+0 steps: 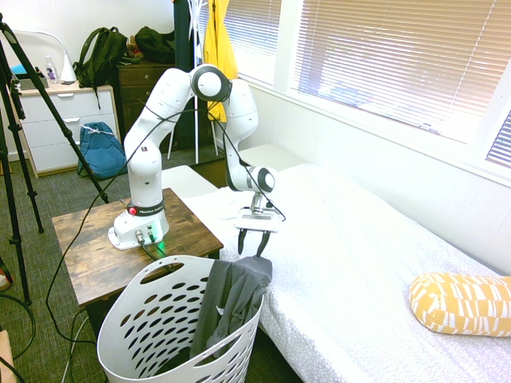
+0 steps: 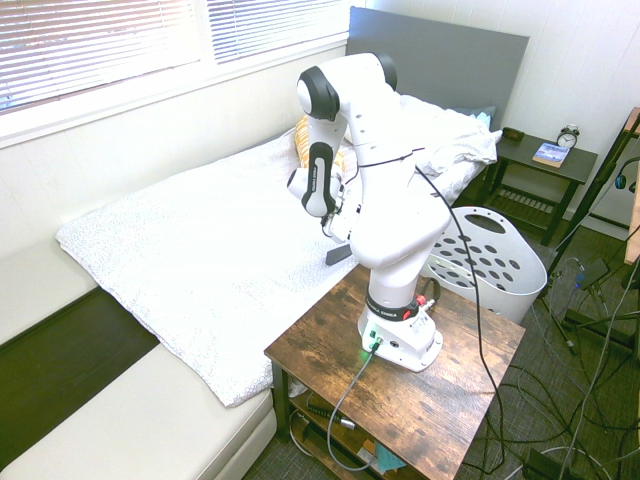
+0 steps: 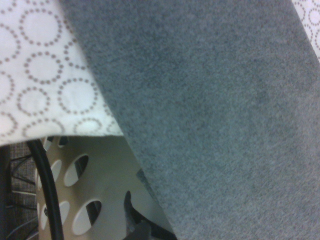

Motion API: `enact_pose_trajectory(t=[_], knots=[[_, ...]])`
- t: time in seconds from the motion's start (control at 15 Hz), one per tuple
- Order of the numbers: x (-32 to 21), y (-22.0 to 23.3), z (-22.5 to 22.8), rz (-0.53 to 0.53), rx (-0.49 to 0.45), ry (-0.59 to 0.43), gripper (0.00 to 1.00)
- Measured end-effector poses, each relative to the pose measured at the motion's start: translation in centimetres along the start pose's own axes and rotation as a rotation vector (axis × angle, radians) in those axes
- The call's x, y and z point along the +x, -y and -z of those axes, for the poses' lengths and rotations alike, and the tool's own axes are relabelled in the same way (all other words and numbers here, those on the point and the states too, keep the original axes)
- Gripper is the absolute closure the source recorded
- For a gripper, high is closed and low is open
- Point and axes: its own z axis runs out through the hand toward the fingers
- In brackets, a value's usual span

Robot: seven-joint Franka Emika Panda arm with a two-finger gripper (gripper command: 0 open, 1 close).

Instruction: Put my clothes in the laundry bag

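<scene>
My gripper should next grab the garment by its top fold (image 1: 254, 266) beside the mattress, because the garment's lower part (image 1: 217, 309) hangs loose inside the basket.
The laundry bag (image 1: 144, 315) is a white perforated basket on the floor against the bed's near corner; it also shows behind the arm (image 2: 495, 262). A dark grey garment (image 1: 233, 297) hangs over its rim, part inside and part resting on the edge next to the mattress. In the wrist view the grey cloth (image 3: 215, 110) fills most of the picture, with the basket's wall (image 3: 107, 172) below it. My gripper (image 1: 252, 242) hovers just above the garment's top fold, pointing down, open, with nothing between its fingers.
The bed (image 1: 359, 263) has a white dotted sheet (image 3: 40, 75) and a yellow patterned pillow (image 1: 459, 303). The arm's wooden table (image 1: 92, 259) stands beside the basket. A blue bag (image 1: 102, 150) and a dark backpack (image 1: 100, 54) are at the dresser. A nightstand (image 2: 545, 168) is beyond the basket.
</scene>
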Motion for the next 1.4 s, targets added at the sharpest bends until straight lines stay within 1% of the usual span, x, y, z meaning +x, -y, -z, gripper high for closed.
enact_pose_trajectory(t=[0.27, 0.53, 0.67, 0.73, 0.93, 1.4], knots=[[0.9, 0.4, -3.1, -0.017, -0.001, -0.029, 0.00], [2.8, 0.4, -5.7, -0.034, -0.056, -0.073, 0.00], [3.3, 0.4, -6.9, -0.029, -0.083, -0.069, 0.00], [3.5, 0.2, -7.7, -0.031, -0.098, -0.057, 1.00], [4.1, -0.6, -9.0, -0.044, -0.115, -0.036, 1.00], [4.3, -0.2, -8.8, -0.040, -0.112, -0.041, 1.00]])
